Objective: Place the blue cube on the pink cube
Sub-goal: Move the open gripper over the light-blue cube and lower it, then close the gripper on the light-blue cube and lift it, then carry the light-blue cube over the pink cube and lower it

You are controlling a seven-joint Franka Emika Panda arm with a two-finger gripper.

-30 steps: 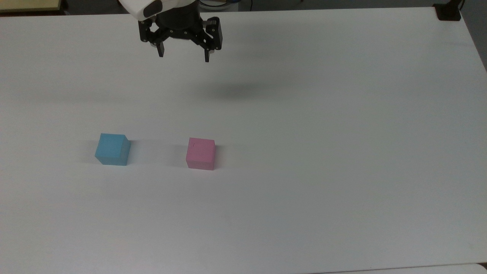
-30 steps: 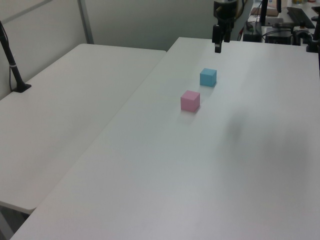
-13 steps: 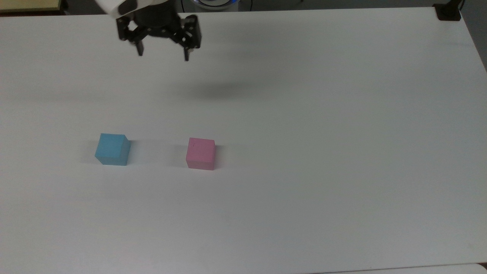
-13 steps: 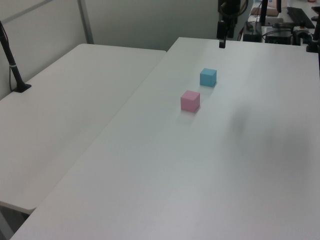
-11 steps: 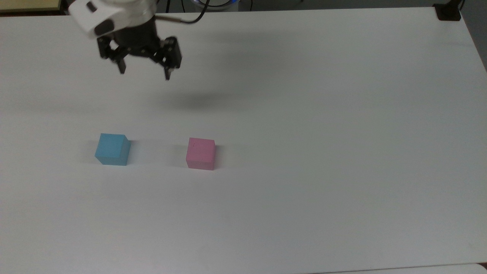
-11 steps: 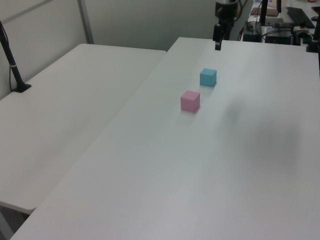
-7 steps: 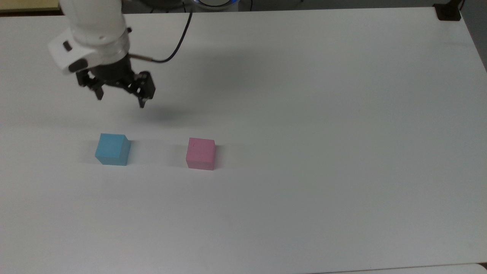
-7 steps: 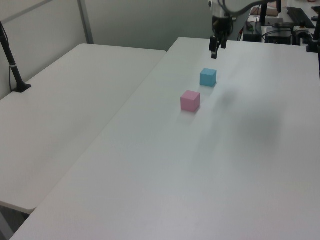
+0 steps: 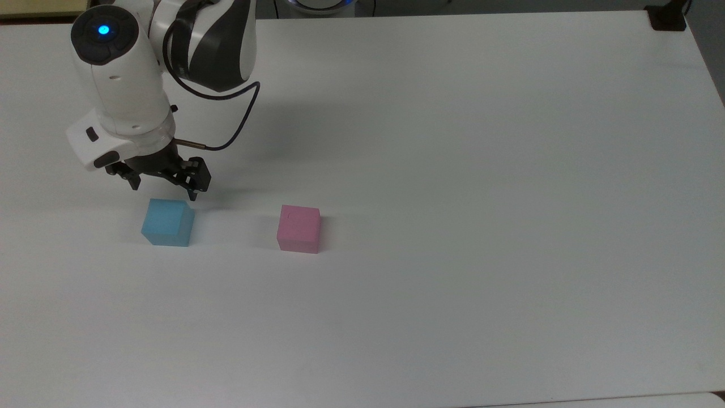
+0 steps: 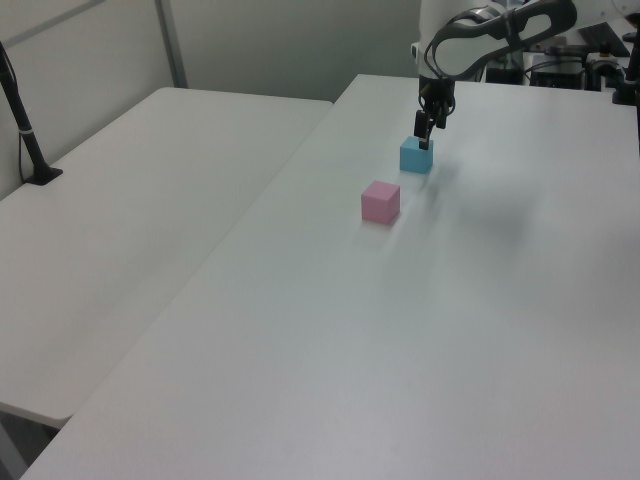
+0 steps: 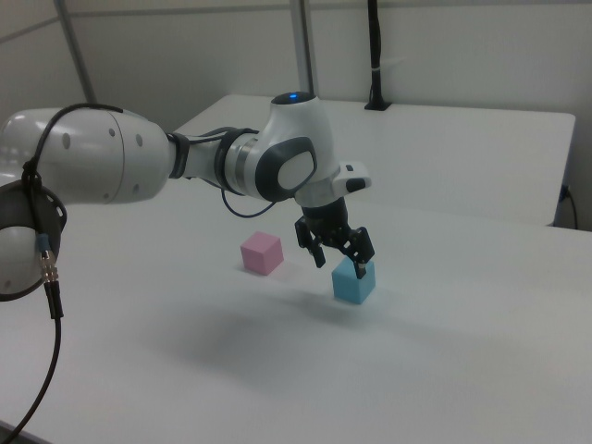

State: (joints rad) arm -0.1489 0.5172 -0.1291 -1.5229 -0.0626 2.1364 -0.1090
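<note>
I need to stack the blue cube (image 10: 416,156) on the pink cube (image 10: 380,203), so my gripper should grab it by its opposite sides next.
The blue cube (image 9: 167,222) rests on the white table (image 9: 453,170), toward the top view's left. The pink cube (image 9: 299,228) stands apart from it, to its right in the top view. My gripper (image 9: 165,191) is open and hangs just above the blue cube, its fingers spread about as wide as the cube, with nothing held. In the right view the gripper (image 11: 341,266) has its fingertips close over the top of the blue cube (image 11: 353,282), and the pink cube (image 11: 262,252) lies to the right view's left. In the left view the gripper (image 10: 424,135) hovers over the blue cube (image 10: 416,156), behind the pink cube (image 10: 381,201).
A second white table (image 10: 130,200) adjoins on the left view's left, with a black post (image 10: 25,130) clamped to it. A black clamp (image 9: 668,17) sits at the top view's upper right corner. The arm's cable (image 9: 238,124) loops beside the wrist.
The gripper has travelled from the table's far edge to the top view's left and come down, ending just over the blue cube. It stayed open. Neither cube moved.
</note>
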